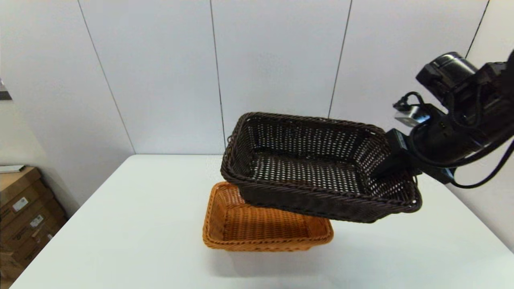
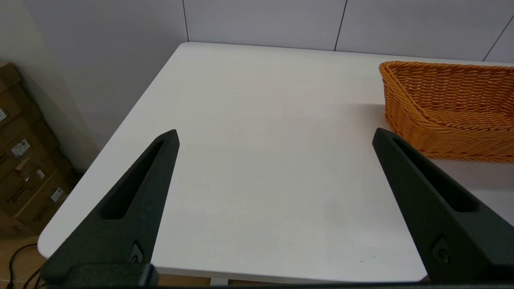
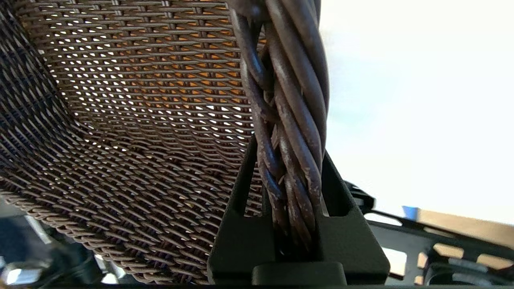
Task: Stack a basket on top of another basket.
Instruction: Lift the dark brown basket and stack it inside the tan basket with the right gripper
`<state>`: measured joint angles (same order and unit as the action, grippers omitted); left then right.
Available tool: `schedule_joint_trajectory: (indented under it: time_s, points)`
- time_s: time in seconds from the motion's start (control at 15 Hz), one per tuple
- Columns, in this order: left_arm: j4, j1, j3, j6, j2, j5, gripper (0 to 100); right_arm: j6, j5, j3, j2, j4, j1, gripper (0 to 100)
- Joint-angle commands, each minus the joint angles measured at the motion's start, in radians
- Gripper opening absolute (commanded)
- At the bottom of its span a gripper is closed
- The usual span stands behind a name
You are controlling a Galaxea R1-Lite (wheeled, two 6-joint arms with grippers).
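I need to lower the dark brown basket (image 1: 313, 164) about 12 cm and move it about 10 cm across, to the left over the orange basket (image 1: 257, 228), before I open my right gripper, because the brown basket still hangs tilted above the orange basket and off its centre.
The dark brown basket (image 1: 313, 164) hangs in the air, tilted, above and slightly right of the orange basket (image 1: 257, 228), which rests on the white table (image 1: 132, 224). My right gripper (image 1: 395, 166) is shut on the dark basket's right-hand braided rim (image 3: 289, 132), one finger inside the wall and one outside. Orange weave shows through the dark basket's open floor in the right wrist view. My left gripper (image 2: 275, 140) is open and holds nothing, held back off the table's near edge, with the orange basket (image 2: 449, 108) off to its side.
Cardboard boxes (image 1: 24, 212) stand on the floor past the table's left edge. A panelled wall (image 1: 217, 72) runs behind the table's far edge. Bare tabletop lies left and in front of the orange basket.
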<state>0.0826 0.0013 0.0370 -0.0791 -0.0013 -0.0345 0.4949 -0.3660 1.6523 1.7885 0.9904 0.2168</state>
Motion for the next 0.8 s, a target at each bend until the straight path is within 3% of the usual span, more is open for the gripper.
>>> schedule_joint_trajectory:
  time_s: [0.07,0.8]
  points:
    - [0.0,0.0,0.0,-0.001,0.0,-0.001,100,0.004,0.028,0.15,0.183,0.048,0.092,0]
    - [0.0,0.0,0.0,-0.002,0.0,-0.001,100,0.03,0.051,0.29,0.41,0.043,0.196,0]
